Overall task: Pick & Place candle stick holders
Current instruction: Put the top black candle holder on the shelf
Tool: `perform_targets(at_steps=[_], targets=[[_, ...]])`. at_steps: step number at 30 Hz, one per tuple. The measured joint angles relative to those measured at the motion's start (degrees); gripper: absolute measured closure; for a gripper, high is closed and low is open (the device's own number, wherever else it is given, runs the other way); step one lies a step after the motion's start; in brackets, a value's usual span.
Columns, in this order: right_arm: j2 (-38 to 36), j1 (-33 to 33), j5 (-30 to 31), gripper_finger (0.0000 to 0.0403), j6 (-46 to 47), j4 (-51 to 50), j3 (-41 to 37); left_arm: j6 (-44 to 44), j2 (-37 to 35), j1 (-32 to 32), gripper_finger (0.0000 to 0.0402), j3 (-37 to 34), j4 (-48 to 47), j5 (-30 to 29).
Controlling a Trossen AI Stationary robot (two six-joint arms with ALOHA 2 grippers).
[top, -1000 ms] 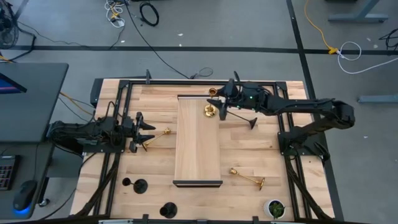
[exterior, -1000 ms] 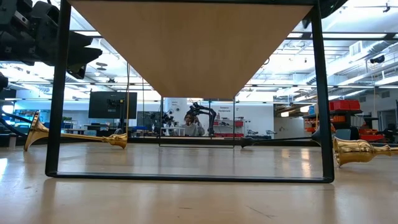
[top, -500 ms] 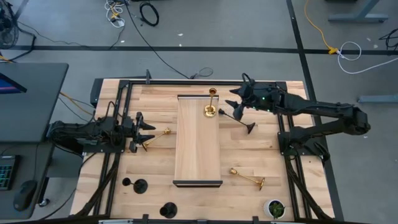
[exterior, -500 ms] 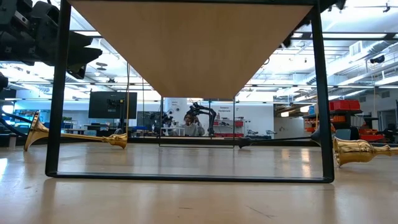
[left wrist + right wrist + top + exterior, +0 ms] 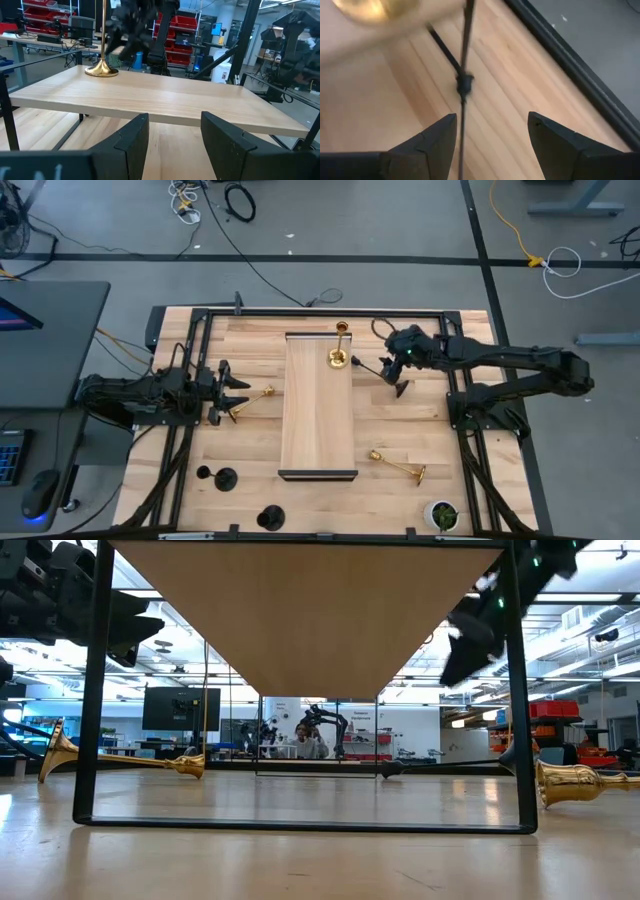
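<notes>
The right gripper grabs the black candlestick by its thin stem next, to stand it on the wooden shelf (image 5: pixel 318 420).
A gold candlestick (image 5: pixel 340 358) stands upright on the raised wooden shelf (image 5: pixel 318 420), at its far end. A black candlestick (image 5: pixel 372 370) lies on its side on the table, right of the shelf. My right gripper (image 5: pixel 390 368) hovers open over it; the thin black stem (image 5: pixel 464 82) shows between the fingers. My left gripper (image 5: pixel 235 390) waits open at the table's left, beside a lying gold candlestick (image 5: pixel 255 395). Another gold candlestick (image 5: pixel 398 468) lies near the front right. Two black candlesticks (image 5: pixel 225 477) stand at the front left.
The shelf stands on a black metal frame (image 5: pixel 92 690) in the table's middle. A small green plant in a white pot (image 5: pixel 442 515) stands at the front right corner. Bare wood lies right of the shelf, between the lying black and gold candlesticks.
My right gripper has drawn away from the gold candlestick on the shelf toward the table's right edge, then come toward the near edge and down over the lying black candlestick. The gold candlestick stays upright on the shelf.
</notes>
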Motion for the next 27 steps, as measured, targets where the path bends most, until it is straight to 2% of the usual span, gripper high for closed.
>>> perform_targets(at_steps=[6,11,20,27], targets=[[0.03,-1.31,0.45,0.0158,1.54,8.3,-9.44,0.02,0.0,0.0,0.022,0.0,-0.01,0.0],[0.03,-3.27,2.21,0.0158,4.11,9.52,-14.69,0.14,-0.01,0.0,0.022,0.0,0.01,0.0],[0.74,-4.75,1.64,0.0158,5.56,16.09,-19.53,1.95,-0.01,0.0,0.022,0.0,0.01,0.0],[7.3,-5.04,1.08,0.0158,3.78,20.56,-19.63,1.98,-0.01,0.0,0.022,0.0,0.04,0.0]])
